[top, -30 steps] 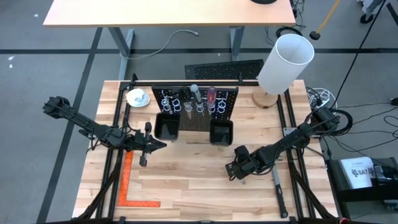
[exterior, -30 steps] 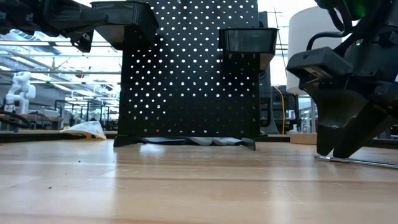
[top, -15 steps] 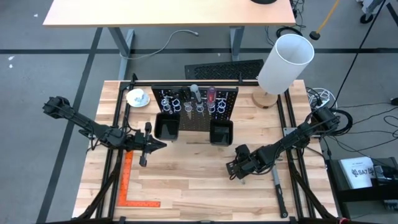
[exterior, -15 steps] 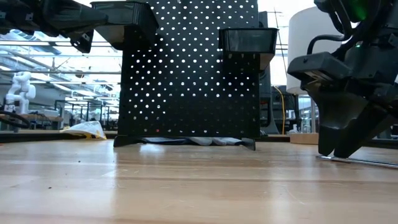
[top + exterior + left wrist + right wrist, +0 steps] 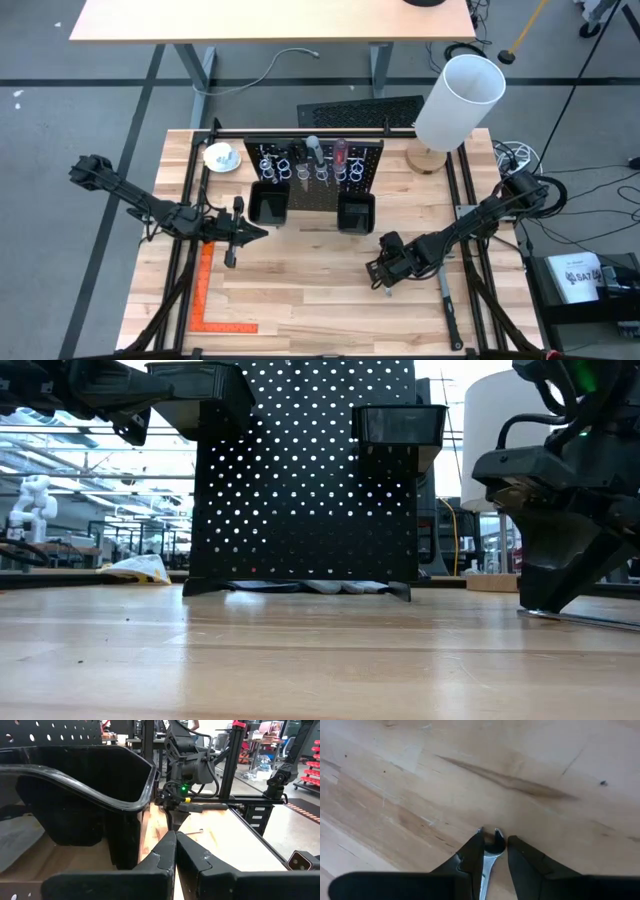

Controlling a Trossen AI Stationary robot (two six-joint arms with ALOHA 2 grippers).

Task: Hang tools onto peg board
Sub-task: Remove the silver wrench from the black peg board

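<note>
The silver wrench (image 5: 489,860) is off the peg board and down on the table, so next I should leave it there and lift my right gripper away from it.
The peg board (image 5: 315,170) stands upright at the table's far middle, with two black bins (image 5: 268,205) (image 5: 356,212) on its near face. A red-handled screwdriver (image 5: 340,152) and a dark-handled one (image 5: 314,150) stick down through its wire rings. A short silver wrench (image 5: 492,842) lies flat on the wood right of the middle. My right gripper (image 5: 495,839) is down over the wrench, narrowly open, with a fingertip on each side of the wrench's open-jaw end. My left gripper (image 5: 262,233) hovers shut and level beside the left bin, holding nothing. My right gripper has one finger (image 5: 476,851) against the side of the wrench's open-jaw head. The other finger (image 5: 516,852) stands a sliver away from it. The fingers slant steeply down and lie along the wrench, which rests flat on the table.
A grey rod-shaped tool (image 5: 445,290) lies just right of my right gripper. An orange L-square (image 5: 210,300) lies at the near left. A white dish (image 5: 220,156) sits left of the board and a white cylinder (image 5: 458,100) at the far right. Bare wood lies in the near middle.
My right gripper's fingers have drawn closer together at the table top, over the same spot. My left arm has kept still.
</note>
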